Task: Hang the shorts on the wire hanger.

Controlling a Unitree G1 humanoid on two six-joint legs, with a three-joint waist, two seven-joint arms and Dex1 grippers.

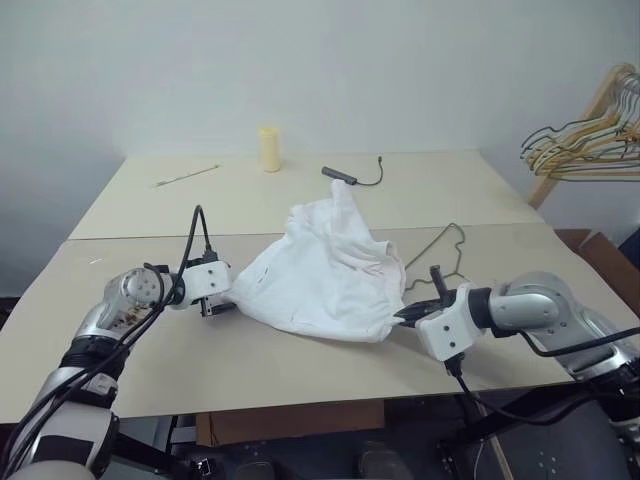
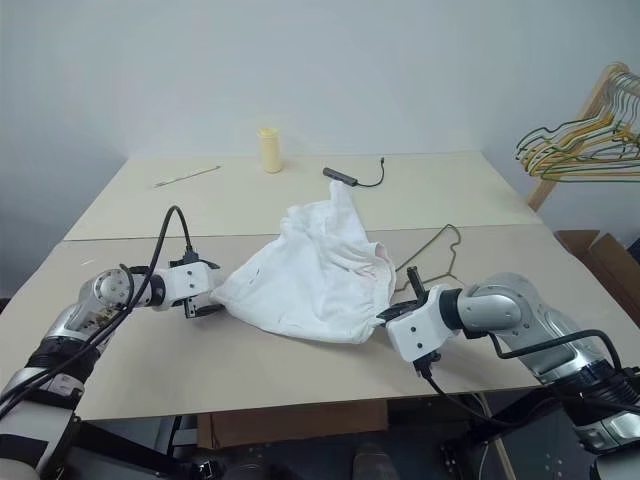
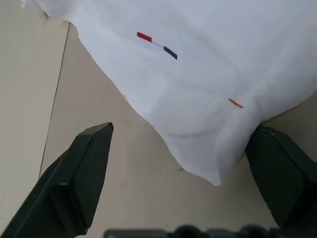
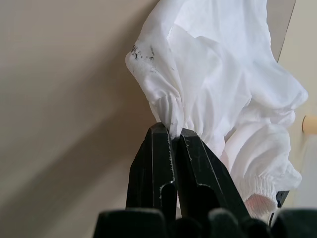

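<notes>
The shorts (image 1: 320, 270) need to be spread out for hanging, so next I need to grab their leg corner beside the red marks with my left gripper.
The white shorts lie crumpled in the middle of the near table, one end raised in a peak toward the back. My left gripper (image 1: 222, 300) stands open at the shorts' left edge. In the left wrist view a corner of the shorts (image 3: 198, 59) lies between its spread fingers (image 3: 84, 163), untouched. My right gripper (image 1: 400, 318) is shut on the gathered edge of the shorts (image 4: 223, 74) at their right side. The olive wire hanger (image 1: 447, 243) lies flat on the table behind my right gripper, partly hidden under the fabric.
On the far table stand a pale yellow cylinder (image 1: 268, 149), a dark grey USB hub with a short cable (image 1: 345, 177) and a thin stick (image 1: 187, 176). A wooden rack with bunched hangers (image 1: 590, 140) stands at the right. A seam (image 1: 150, 237) joins the two tables.
</notes>
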